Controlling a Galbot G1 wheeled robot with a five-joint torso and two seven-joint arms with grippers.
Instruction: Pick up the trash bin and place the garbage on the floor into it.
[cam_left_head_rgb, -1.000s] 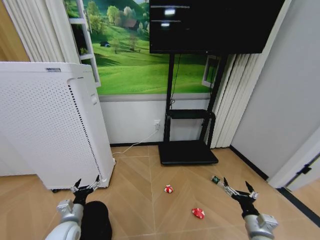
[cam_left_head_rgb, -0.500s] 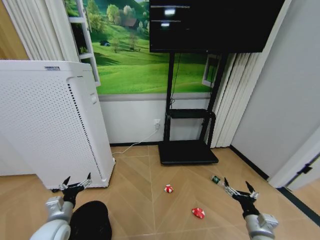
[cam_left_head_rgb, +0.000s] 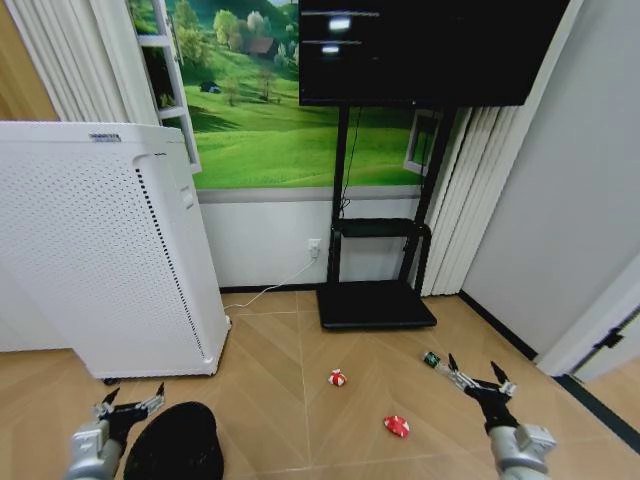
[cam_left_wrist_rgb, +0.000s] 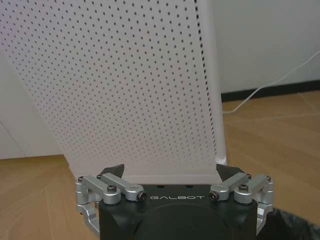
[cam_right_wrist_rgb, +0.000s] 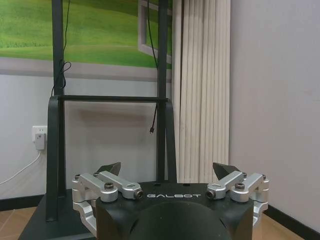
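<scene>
The black bin's round body (cam_left_head_rgb: 176, 447) is too wide for my fingertips. My left gripper should next grab the bin by its thin rim (cam_left_head_rgb: 184, 405) to pick it up.
The black trash bin (cam_left_head_rgb: 178, 443) stands on the floor at the lower left of the head view; a sliver of its rim (cam_left_wrist_rgb: 295, 225) shows in the left wrist view. My left gripper (cam_left_head_rgb: 128, 405) hangs open just to the bin's left, level with its top, empty. Of the garbage, one red-and-white piece (cam_left_head_rgb: 337, 378) lies mid-floor, another (cam_left_head_rgb: 396, 426) lies nearer, and a small green bottle (cam_left_head_rgb: 432, 359) lies to the right. My right gripper (cam_left_head_rgb: 474, 374) is open and empty, well above the floor.
A tall white perforated appliance (cam_left_head_rgb: 95, 250) stands at the left, close behind the bin, and faces the left wrist camera (cam_left_wrist_rgb: 120, 85). A black TV stand (cam_left_head_rgb: 375, 300) sits against the back wall. A white cable (cam_left_head_rgb: 275, 285) runs along the floor. Open wood floor lies around the litter.
My left gripper has swung leftward, from over the bin's top to its left side. The right gripper and the litter have stayed put.
</scene>
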